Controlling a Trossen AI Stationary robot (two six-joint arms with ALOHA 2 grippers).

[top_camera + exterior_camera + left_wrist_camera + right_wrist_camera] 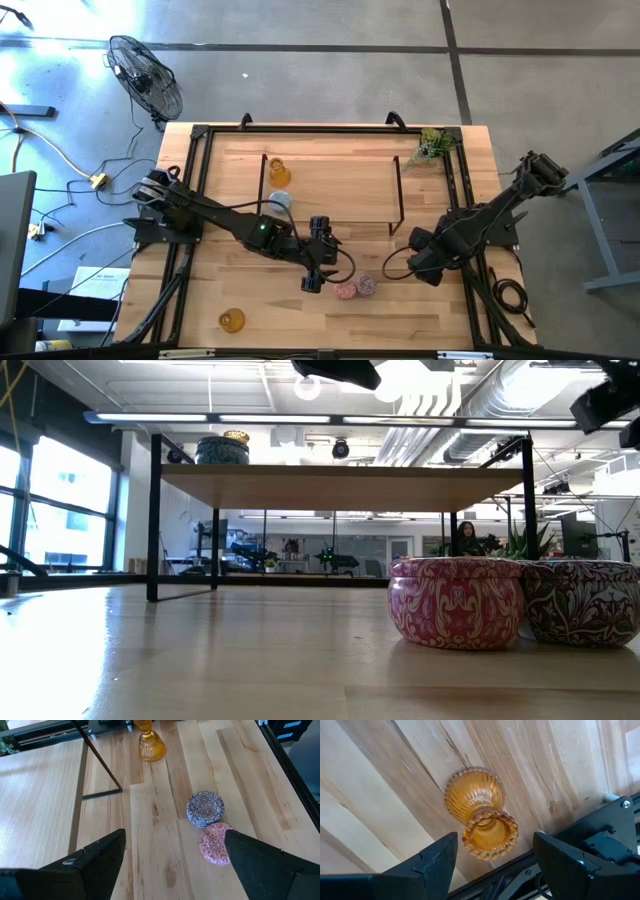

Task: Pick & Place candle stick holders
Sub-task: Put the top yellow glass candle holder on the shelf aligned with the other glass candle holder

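My right gripper's fingers are above the amber holder's rim and would miss if closed now. They need to lower first, then close on the amber holder.
A pink squat holder and a purple one stand side by side on the table's near middle, close up in the low view as pink and purple. My left gripper hangs open above and just left of them, slanting down toward them. An amber glass holder stands upright on the table straight below my right gripper, which is open and points down; its fingers are above the holder and clear of it. Another amber holder and a blue one stand on the raised shelf. One more amber holder stands at the near left.
A black-framed wooden shelf takes up the far middle of the table, its legs standing on the tabletop. A green plant sprig lies at the far right corner. Black rails run along both sides of the table.
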